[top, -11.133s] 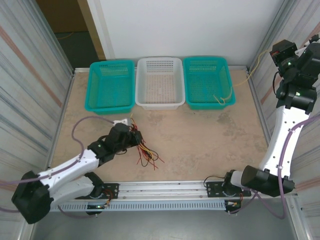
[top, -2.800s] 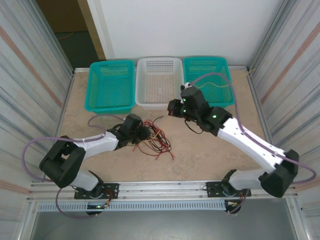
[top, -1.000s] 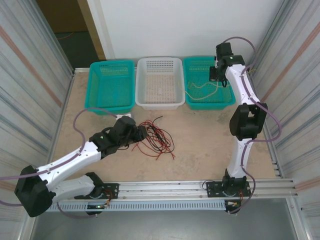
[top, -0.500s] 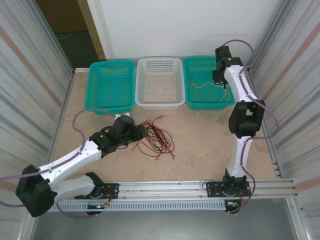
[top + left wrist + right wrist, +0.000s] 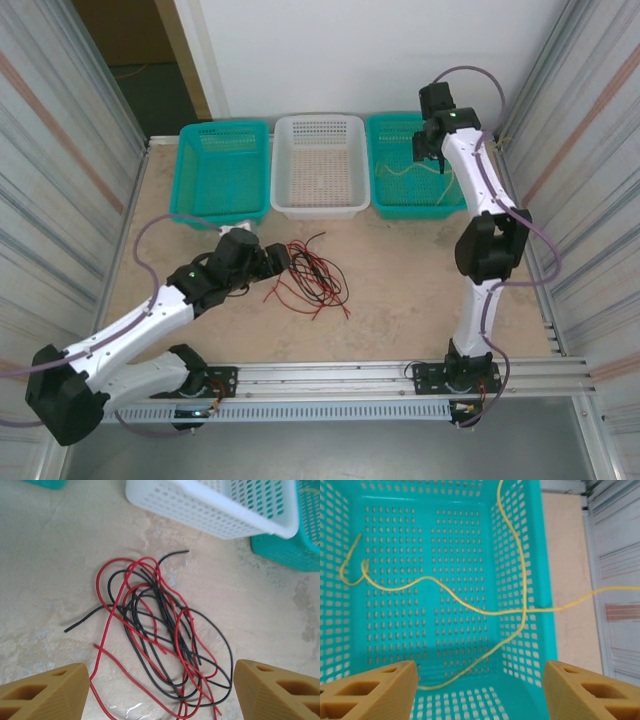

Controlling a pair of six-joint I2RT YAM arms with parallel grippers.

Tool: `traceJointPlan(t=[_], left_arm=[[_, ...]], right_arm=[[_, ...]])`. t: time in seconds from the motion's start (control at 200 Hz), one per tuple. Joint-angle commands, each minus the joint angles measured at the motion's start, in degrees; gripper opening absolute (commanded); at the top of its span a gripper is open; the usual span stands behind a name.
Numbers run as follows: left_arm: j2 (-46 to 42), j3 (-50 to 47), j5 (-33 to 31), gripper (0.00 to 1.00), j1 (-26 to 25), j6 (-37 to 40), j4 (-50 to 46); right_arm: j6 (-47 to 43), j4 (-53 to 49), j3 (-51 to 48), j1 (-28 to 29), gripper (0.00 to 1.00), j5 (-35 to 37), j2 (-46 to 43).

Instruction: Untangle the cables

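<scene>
A black cable has to come out of the tangle, so my right gripper will next grab the cable near its loose end to pull it out.
A tangle of red and black cables lies loose on the table's middle. In the left wrist view the tangle spreads just ahead of my left gripper, which stands open with nothing between its fingers. That left gripper sits at the tangle's left edge. Yellow cables lie in the right teal basket, and one strand trails over its right rim. My right gripper hovers open above that basket, holding nothing. From above, the right gripper hangs over the yellow cables.
Three baskets line the far edge: a left teal one, a white one and the right teal one. The white basket stands just beyond the tangle. Ribbed metal walls flank the table on both sides.
The right gripper has opened and the yellow cable it held now lies in the right teal basket. The left gripper has opened wider at the tangle's edge.
</scene>
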Motion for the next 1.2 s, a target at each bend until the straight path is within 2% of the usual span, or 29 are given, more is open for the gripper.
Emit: traceJointPlan(t=[0.0,0.175,0.281,0.376,0.446,0.576,0.641,0.701,0.982,1.022,1.067,1.127,1.197], left_arm=[[-3.68,-0.89,0.3,0.78,2.61,-0.65,2.05],[-5.22,-2.24,5.54,0.69,7.39,-2.89,3.03],[-5.94,-3.79,6.06,0.7,7.56,-3.03,3.24],[-5.75,-5.35,7.56,0.67,7.56,-3.78,3.3],[-5.36,-6.17,8.77,0.64,7.56,-4.16,3.25],[-4.29,-7.52,10.15,0.59,7.56,-4.65,3.47],[-3.54,-8.11,10.61,0.58,7.56,-4.93,3.89],[-2.86,-8.42,11.05,0.56,7.47,-5.3,4.07],[-1.7,-7.77,12.03,0.55,6.5,-4.13,4.67],[-1.44,-7.52,12.1,0.55,6.35,-3.68,4.71],[-1.17,-7.11,12.0,0.53,6.24,-3.37,4.63],[-1.16,-6.68,11.43,0.5,5.82,-3.1,4.74],[-1.38,-6.17,10.59,0.5,4.66,-2.44,5.57]], right_arm=[[3.27,0.01,-7.36,2.93,0.67,-0.74,-11.54],[8.9,11.08,-33.98,9.55,0.63,-11.96,-30.81],[14.21,19.5,-50.66,16.9,0.63,-13.38,-41.01],[21.04,24.82,-61.33,24.73,0.62,-14.86,-45.21],[25.35,27.12,-65.54,30.24,0.61,-15.68,-44.26],[29.55,32.2,-68.19,35.28,0.56,-22.55,-37.31],[29.79,32.19,-67.6,36.5,0.52,-21.0,-32.64],[29.98,32.52,-67.41,36.08,0.48,-19.8,-29.33],[27.4,34.92,-62.21,34.8,0.31,-24.96,-17.88],[27.17,34.69,-61.47,34.87,0.26,-25.0,-17.06],[26.66,32.46,-59.82,35.24,0.16,-23.02,-16.61],[25.47,27.62,-57.24,37.09,0.0,-16.0,-17.56],[23.42,22.62,-54.18,39.63,0.0,-9.05,-20.65]])
